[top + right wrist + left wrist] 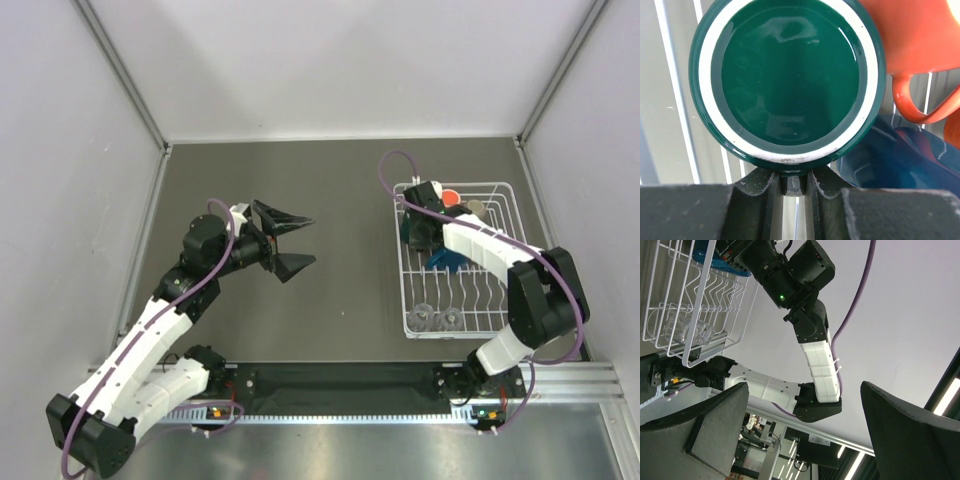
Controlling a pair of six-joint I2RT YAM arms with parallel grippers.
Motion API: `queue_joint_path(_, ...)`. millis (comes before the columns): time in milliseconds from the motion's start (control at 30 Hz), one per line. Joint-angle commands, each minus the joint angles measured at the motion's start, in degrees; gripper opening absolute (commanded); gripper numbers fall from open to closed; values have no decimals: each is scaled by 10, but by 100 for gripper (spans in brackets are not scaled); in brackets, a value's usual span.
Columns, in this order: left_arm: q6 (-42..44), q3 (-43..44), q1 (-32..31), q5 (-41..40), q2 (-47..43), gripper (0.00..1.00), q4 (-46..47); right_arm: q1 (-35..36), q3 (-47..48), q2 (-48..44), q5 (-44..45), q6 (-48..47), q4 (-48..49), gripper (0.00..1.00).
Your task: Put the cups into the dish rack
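The dark green cup [785,80] is inside the rack's wires, close beside the orange mug, and would stay there, so my right gripper should open.
The white wire dish rack [497,186] stands at the right of the table. My right gripper [421,226] is inside its far left part, shut on a narrow part at the edge of the dark green cup [785,80]; its jaws [792,181] are nearly together. The cup's round face with a white ring fills the right wrist view. Beside it are the large orange mug [920,40] and the blue mug [890,160]. Two clear glasses [438,317] lie at the rack's near end. My left gripper [289,241] hangs open and empty over mid-table, well left of the rack.
A beige mug [475,207] sits at the rack's far end beside the orange mug [450,196]. Grey walls enclose the dark table on three sides. In the left wrist view, the rack [695,305] and the right arm [815,355] show between the spread fingers.
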Motion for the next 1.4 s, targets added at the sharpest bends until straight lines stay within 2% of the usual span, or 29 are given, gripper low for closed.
queue_joint_path(0,11,17,4,9,-13,98,-6,-3,1,-3,28,0,48,11)
queue_joint_path(167,13,21,4,11,-14,98,-15,-4,-5,-4,21,2,49,24)
queue_joint_path(267,22,28,4,12,-17,98,-28,-3,-7,-10,15,4,45,44)
queue_joint_path(300,25,30,4,12,-17,98,-32,-3,-7,-13,15,4,44,55)
queue_joint_path(367,35,35,4,14,-18,98,-44,-3,-5,-25,14,5,36,65)
queue_joint_path(400,38,37,4,15,-20,99,-50,-4,-4,-29,13,6,32,74)
queue_joint_path(533,62,47,4,14,-21,99,-80,-1,6,-67,0,11,5,87)
queue_joint_path(767,110,58,4,10,-20,99,-129,14,30,-172,-69,22,-29,96)
queue_joint_path(900,132,52,3,13,-13,98,-132,29,57,-216,-91,35,-89,99)
queue_joint_path(1067,211,64,-11,8,7,99,-132,34,32,-327,-146,71,-113,100)
queue_joint_path(1233,262,20,-37,18,22,99,-52,37,-22,-413,-149,99,-142,100)
queue_joint_path(1367,270,-51,-42,-21,-22,99,37,37,-94,-488,-169,97,-125,100)
